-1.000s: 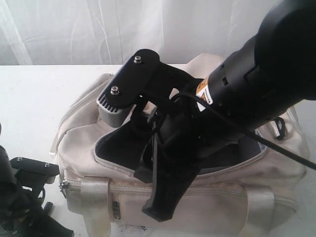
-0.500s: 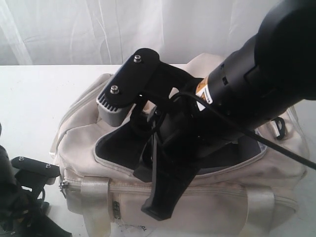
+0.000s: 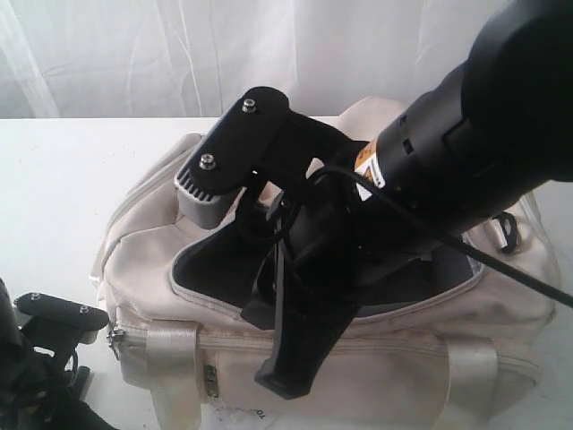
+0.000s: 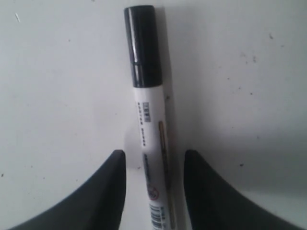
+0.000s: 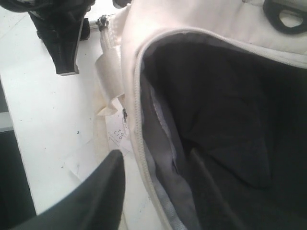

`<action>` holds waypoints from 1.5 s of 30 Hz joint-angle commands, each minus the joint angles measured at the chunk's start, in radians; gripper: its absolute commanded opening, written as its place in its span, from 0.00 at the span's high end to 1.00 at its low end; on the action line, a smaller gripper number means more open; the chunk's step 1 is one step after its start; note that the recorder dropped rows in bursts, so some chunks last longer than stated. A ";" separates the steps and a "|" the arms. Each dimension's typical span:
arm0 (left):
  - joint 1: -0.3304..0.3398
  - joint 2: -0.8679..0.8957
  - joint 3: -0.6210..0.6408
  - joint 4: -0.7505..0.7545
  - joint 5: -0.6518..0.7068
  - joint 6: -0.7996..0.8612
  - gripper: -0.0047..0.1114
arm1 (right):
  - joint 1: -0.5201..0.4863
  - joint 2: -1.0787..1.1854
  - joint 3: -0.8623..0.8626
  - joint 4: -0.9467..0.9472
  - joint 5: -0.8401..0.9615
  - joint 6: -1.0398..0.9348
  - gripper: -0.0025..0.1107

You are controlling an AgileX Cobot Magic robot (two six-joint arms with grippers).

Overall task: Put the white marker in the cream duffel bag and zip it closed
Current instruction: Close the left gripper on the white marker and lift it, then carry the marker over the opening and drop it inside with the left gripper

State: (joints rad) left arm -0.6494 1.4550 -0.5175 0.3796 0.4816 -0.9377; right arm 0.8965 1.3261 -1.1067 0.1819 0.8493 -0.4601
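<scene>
My left gripper picks up the white marker (image 4: pixel 151 124) by its body (image 4: pixel 156 165) next, to put it in the duffel bag.
The white marker (image 4: pixel 151 124) with its dark cap (image 4: pixel 142 45) lies flat on the white table. My left gripper (image 4: pixel 154 155) is open, one finger on each side of the marker's barrel and a gap on both sides. The cream duffel bag (image 3: pixel 376 358) sits in the middle of the table with its top unzipped and the dark lining (image 5: pixel 225 96) showing. My right gripper (image 5: pixel 154 153) is open and hovers above the bag's near zipper rim (image 5: pixel 139 110). One of its fingers (image 3: pixel 291 358) hangs outside the front wall and the other is above the opening.
The white table (image 3: pixel 63 179) runs left of the bag, with a white curtain (image 3: pixel 134 54) behind. The left arm (image 3: pixel 49 318) is low at the bag's left end. Webbing straps (image 3: pixel 170 358) cross the bag's front and a black loop (image 5: pixel 288 14) sits on its top.
The left arm's wrist has sunk lower at the bag's left end. The right arm and the bag have not moved.
</scene>
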 commanded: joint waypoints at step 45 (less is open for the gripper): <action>-0.001 -0.470 -0.272 -0.102 0.168 0.342 0.96 | 0.000 -0.067 0.001 -0.003 -0.070 0.018 0.61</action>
State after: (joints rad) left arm -0.6494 0.9920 -0.7188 0.3401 0.6353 -0.6861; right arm 0.8965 1.2662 -1.1067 0.1798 0.7986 -0.4488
